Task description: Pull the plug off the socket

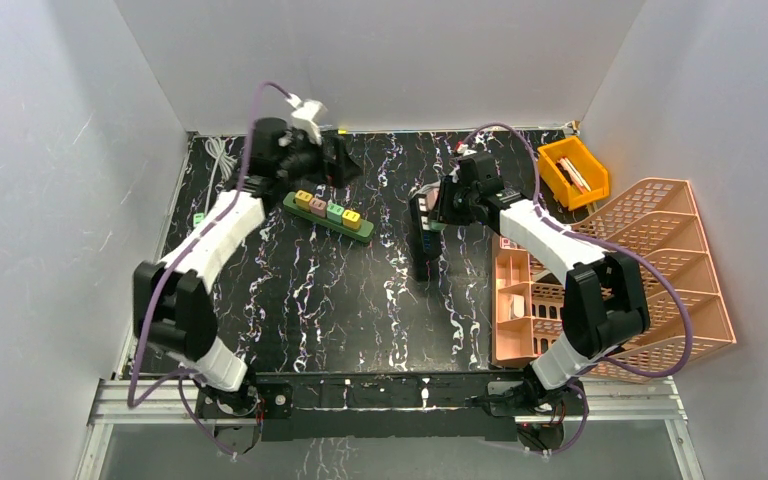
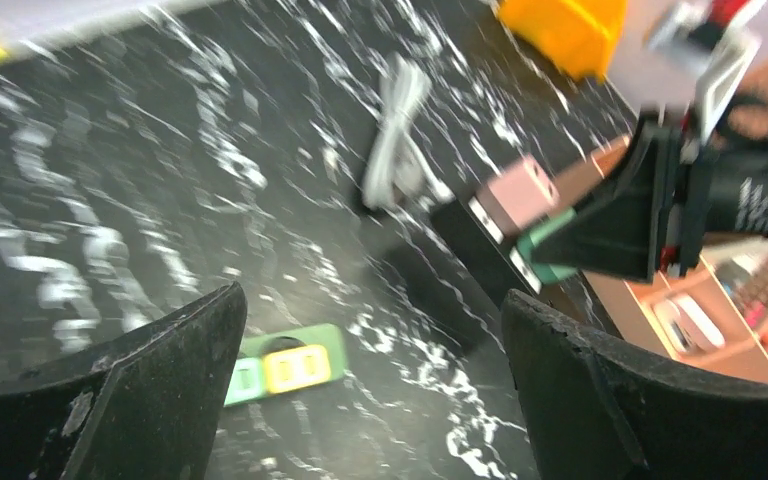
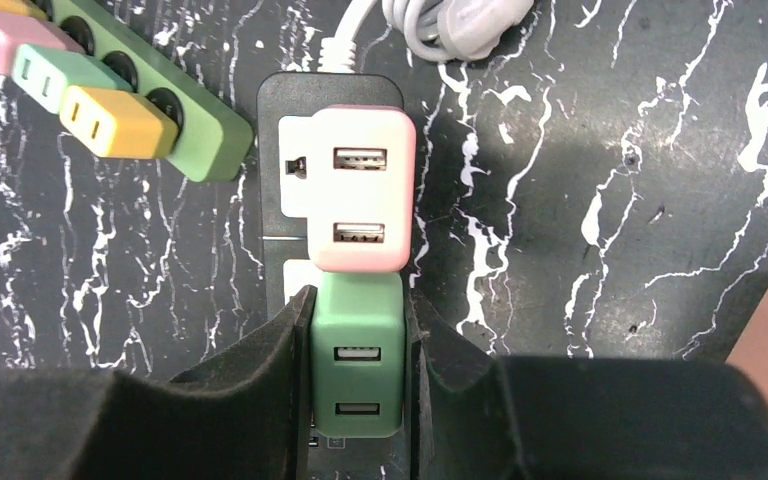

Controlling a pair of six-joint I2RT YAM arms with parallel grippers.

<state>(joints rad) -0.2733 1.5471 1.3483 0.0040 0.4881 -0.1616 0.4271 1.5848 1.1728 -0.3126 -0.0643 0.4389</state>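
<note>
My left gripper grabs the black power strip at its plug-free end (image 1: 426, 265) (image 2: 572, 302) next, which leaves both plugs free to pull off.
A black power strip (image 3: 290, 205) hangs in the air above the dark marbled table, also seen in the top view (image 1: 422, 240). A pink USB plug (image 3: 355, 190) and a green USB plug (image 3: 357, 355) sit in it side by side. My right gripper (image 3: 357, 370) is shut on the green plug, one finger on each side; it shows in the top view (image 1: 430, 212). In the left wrist view the strip with both plugs (image 2: 520, 215) and the right gripper appear at the right. My left gripper (image 2: 375, 400) is open and empty, raised at the back left (image 1: 335, 160).
A green power strip (image 1: 328, 216) with several coloured plugs lies below the left gripper; its end shows in the left wrist view (image 2: 285, 365). A coiled white cable (image 3: 455, 20) lies behind the black strip. An orange bin (image 1: 572, 172) and pink trays (image 1: 650, 270) stand at the right.
</note>
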